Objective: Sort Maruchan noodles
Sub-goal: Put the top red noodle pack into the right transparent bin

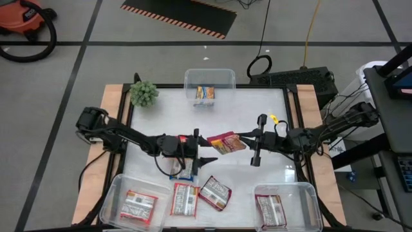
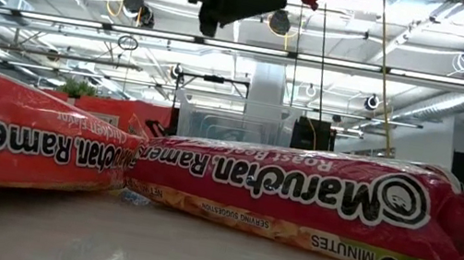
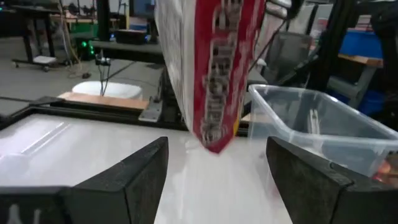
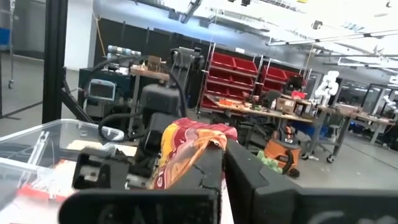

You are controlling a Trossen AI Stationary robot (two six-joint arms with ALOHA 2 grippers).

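Observation:
I should next use my left gripper to grab the noodle packet [image 1: 225, 143] by its free end with the letters, so that I can sort it into the packet's tub.
A red-and-yellow Maruchan noodle packet [image 1: 225, 143] hangs over the middle of the table, with my right gripper [image 1: 241, 140] shut on it. My left gripper [image 1: 211, 150] faces it from the table's left, open. In the left wrist view the packet's free end [image 3: 214, 134] shows in the gap between my two fingers [image 3: 134, 177] and touches neither. Two red-and-white packets [image 1: 184, 200] [image 1: 215, 192] lie flat on the table near the front edge. Something small and blue [image 1: 183, 175] lies under my left gripper. My right gripper pinches the packet's end nearest the table's right edge [image 4: 198, 144] between its two fingers. The fingers come in about level from the table's right. The packet is lifted clear of the table and reaches from the fingers toward my left gripper.
A clear tub [image 1: 226, 76] at the far edge holds an orange-and-blue packet [image 1: 205, 95]. Clear tubs at the near left [image 1: 111, 193] and near right [image 1: 308, 193] each hold a red-and-white packet. A green plant [image 1: 144, 93] stands at the far left corner.

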